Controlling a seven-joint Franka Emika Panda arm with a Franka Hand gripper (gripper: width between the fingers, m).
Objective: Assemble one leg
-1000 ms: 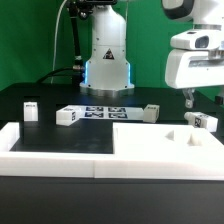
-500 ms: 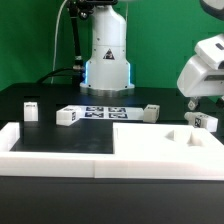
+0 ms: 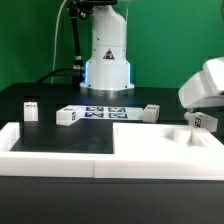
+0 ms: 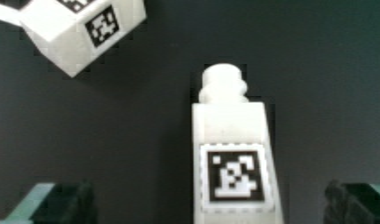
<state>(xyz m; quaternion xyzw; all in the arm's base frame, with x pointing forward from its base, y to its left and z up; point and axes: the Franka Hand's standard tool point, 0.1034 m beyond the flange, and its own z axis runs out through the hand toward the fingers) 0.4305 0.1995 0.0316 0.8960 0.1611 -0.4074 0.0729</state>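
Note:
My gripper grabs the leg by its tagged square body [image 4: 237,182] next, leaving the leg's rounded peg free to go into the white panel.
The leg [image 4: 229,140], a small white post with a square tag and a rounded peg at one end, lies on the black table. In the wrist view it sits between my two dark fingertips [image 4: 55,203], which stand wide apart and clear of it. My gripper [image 4: 212,205] is open and empty just above it. In the exterior view my gripper [image 3: 194,110] hangs at the far right over this leg [image 3: 203,120]. Its fingertips are hard to see there. A second leg [image 4: 80,32] lies nearby.
Three more legs stand on the table [image 3: 31,108], [image 3: 68,116], [image 3: 150,111]. The marker board [image 3: 105,112] lies before the robot base. A large flat white panel [image 3: 160,140] and long white border rails [image 3: 55,152] lie in front.
My gripper has moved down and toward the exterior view's right, tilting over the rightmost leg. The parts have not moved.

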